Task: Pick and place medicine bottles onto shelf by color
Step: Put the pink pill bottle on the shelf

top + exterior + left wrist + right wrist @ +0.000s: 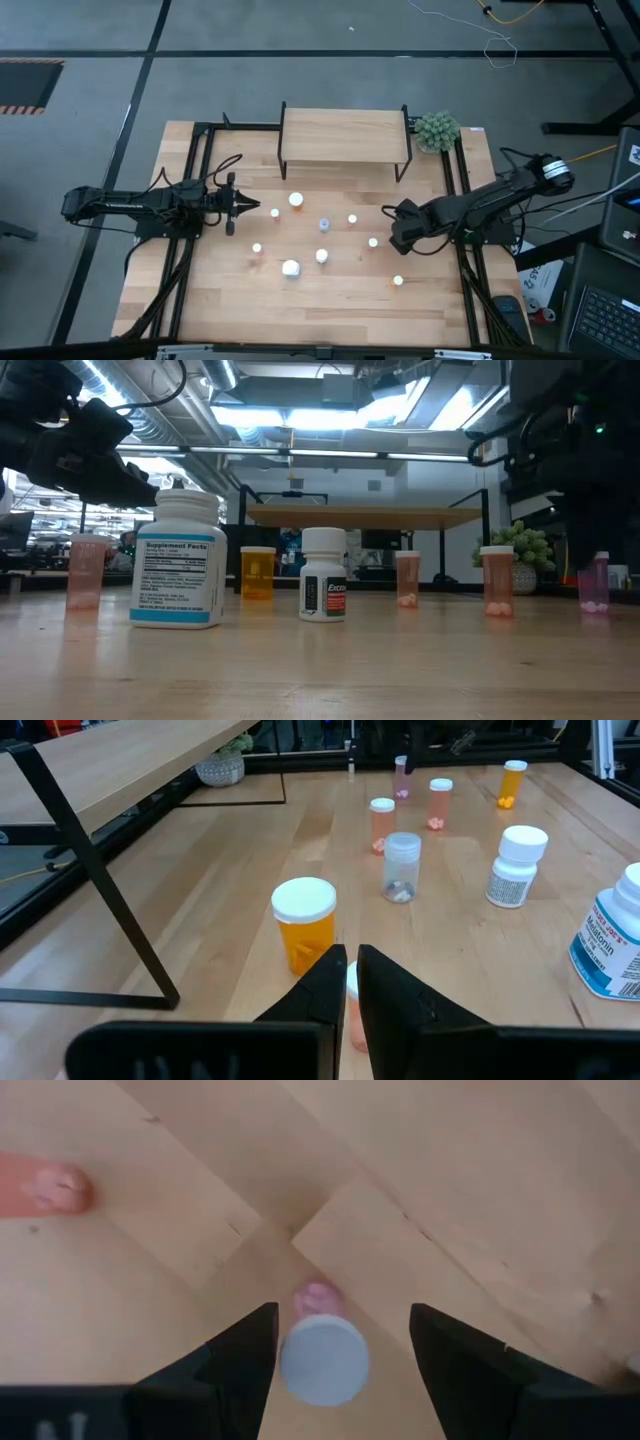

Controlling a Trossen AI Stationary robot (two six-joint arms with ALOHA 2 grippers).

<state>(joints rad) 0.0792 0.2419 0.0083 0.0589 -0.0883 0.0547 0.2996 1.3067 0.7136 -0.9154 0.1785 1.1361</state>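
Observation:
My fingers reach past the pink bottle's white cap point(322, 1360) to the pink body point(318, 1298) on either side, so it is now time for my right gripper to close on the pink bottle.
Several small white-capped bottles stand upright on the wooden table point(330, 300) in front of the light-wood shelf point(343, 137), whose top is bare. My left gripper point(350, 975) is slightly open, fingers level and pointing toward the table's right. It hovers over a small pink bottle point(353, 995), behind an orange bottle point(305, 925). My right gripper point(340, 1345) is open and points down. Its fingers stand on either side of a pink bottle's white cap point(322, 1360), the cap close beside one finger. I cannot tell whether they touch.
A large white bottle point(178, 560), a smaller white one point(323, 575) and a clear one point(401, 867) stand mid-table, with pink and orange ones around them. A green plant point(437, 130) stands by the shelf's right end. Black frame rails point(190, 180) run along both table sides.

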